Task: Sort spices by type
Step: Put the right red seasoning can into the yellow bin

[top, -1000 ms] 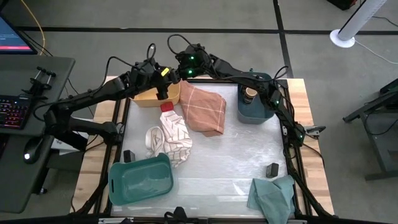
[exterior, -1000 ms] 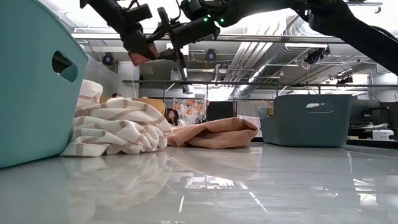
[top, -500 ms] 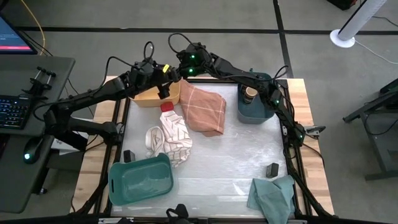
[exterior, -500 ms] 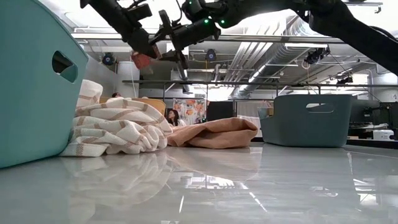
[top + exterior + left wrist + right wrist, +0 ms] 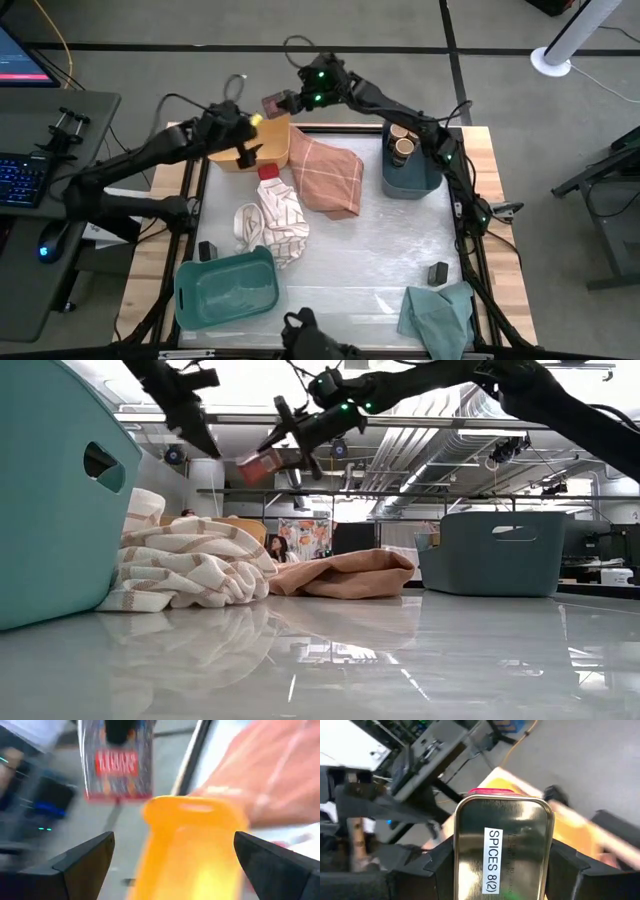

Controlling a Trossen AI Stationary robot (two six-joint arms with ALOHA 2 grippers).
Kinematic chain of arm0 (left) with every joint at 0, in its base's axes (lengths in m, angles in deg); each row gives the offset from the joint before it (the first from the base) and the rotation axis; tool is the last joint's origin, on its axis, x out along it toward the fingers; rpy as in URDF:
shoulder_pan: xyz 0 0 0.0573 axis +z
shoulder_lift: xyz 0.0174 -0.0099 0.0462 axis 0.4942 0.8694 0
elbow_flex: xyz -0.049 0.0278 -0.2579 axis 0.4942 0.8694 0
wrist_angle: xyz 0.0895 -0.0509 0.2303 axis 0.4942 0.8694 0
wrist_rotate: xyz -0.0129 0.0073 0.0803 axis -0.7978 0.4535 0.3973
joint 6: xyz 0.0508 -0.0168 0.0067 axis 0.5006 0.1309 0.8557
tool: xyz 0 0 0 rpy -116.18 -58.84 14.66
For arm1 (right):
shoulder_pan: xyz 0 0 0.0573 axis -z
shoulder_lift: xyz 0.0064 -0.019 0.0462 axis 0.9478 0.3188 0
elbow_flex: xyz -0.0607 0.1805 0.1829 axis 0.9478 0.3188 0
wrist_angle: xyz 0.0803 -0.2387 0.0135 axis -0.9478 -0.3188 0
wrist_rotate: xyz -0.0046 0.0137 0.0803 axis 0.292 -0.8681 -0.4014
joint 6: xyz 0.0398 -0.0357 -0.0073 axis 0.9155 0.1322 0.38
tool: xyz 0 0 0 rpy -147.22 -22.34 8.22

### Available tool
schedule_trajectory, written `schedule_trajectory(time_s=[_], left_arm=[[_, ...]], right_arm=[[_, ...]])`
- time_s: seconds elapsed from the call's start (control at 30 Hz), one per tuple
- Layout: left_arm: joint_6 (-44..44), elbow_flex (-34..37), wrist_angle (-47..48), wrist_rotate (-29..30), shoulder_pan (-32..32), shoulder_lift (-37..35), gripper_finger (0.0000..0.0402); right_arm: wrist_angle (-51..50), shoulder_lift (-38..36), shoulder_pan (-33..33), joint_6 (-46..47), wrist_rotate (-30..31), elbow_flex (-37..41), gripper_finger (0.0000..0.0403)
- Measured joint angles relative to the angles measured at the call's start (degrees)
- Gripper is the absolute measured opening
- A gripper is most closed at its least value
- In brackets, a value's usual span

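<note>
My left gripper is going to grab the spice tin next by its red cap end, for the yellow bin [image 5: 270, 145].
A metal spice tin [image 5: 502, 845] with a red top and a "SPICES 8(2)" label is in my right gripper [image 5: 288, 100], above the table's far left corner; the low view shows the tin [image 5: 258, 468] in the air. My left gripper [image 5: 172, 850] is open and hovers over the yellow bin [image 5: 195, 845], just short of the tin [image 5: 117, 762]. A second red-topped spice [image 5: 267, 172] stands on the table by the striped cloth [image 5: 275, 220]. Three tan-topped jars [image 5: 400, 140] stand in the dark blue bin [image 5: 410, 178]. Black blocks [image 5: 207, 250] [image 5: 437, 272] lie on the table. My right gripper pinches the tin between its two fingers [image 5: 437, 867], one on each broad side [image 5: 462, 865], at the half away from the red top. The fingers reach roughly level toward the table's left. The tin is lifted clear and tilted, red top pointing away from the gripper.
An orange cloth [image 5: 325, 175] lies far centre, and a teal bin [image 5: 228, 288] sits near left. A green cloth [image 5: 440, 315] is at the near right. The yellow bin [image 5: 275, 140] stands at the far left, with bare table between the teal bin and the green cloth.
The tin has passed from my left gripper to my right one. The left gripper has let go and drawn back toward the table's left and near side, over the yellow bin. The right gripper has carried the tin slightly toward the far edge.
</note>
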Motion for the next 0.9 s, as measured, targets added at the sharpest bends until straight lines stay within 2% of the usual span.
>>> schedule_trajectory(time_s=[0.13, 0.2, 0.33, 0.47, 0.7, 0.9], left_arm=[[-10.5, 2.8, -0.2, -17.2, 6.3, -8.2, 0.0393], [-14.8, 5.9, -4.6, -21.1, 9.0, -12.0, 0.0393], [-26.8, 11.1, -16.7, -21.4, 11.9, -17.5, 0.0393], [-38.1, 10.9, -19.8, -19.2, 12.9, -19.9, 0.0393], [-40.6, 10.6, -19.5, -19.0, 13.2, -22.3, 0.0393], [-44.4, 10.6, -23.2, -25.3, 13.1, -21.4, 0.0393]], right_arm=[[-2.6, -2.3, 1.1, -5.5, -3.2, 0.0, 0.0211], [-2.6, -3.5, 1.3, -7.7, -5.7, 0.0, 0.0211], [-1.4, -4.9, 0.5, -10.8, -10.4, -0.1, 0.0211], [4.7, -5.0, -1.7, -10.6, -14.2, -0.1, 0.0211], [12.0, -5.0, -4.6, -11.3, -11.5, -0.1, 0.0211], [12.4, -5.0, -4.6, -13.6, -8.6, -0.1, 0.0211]])
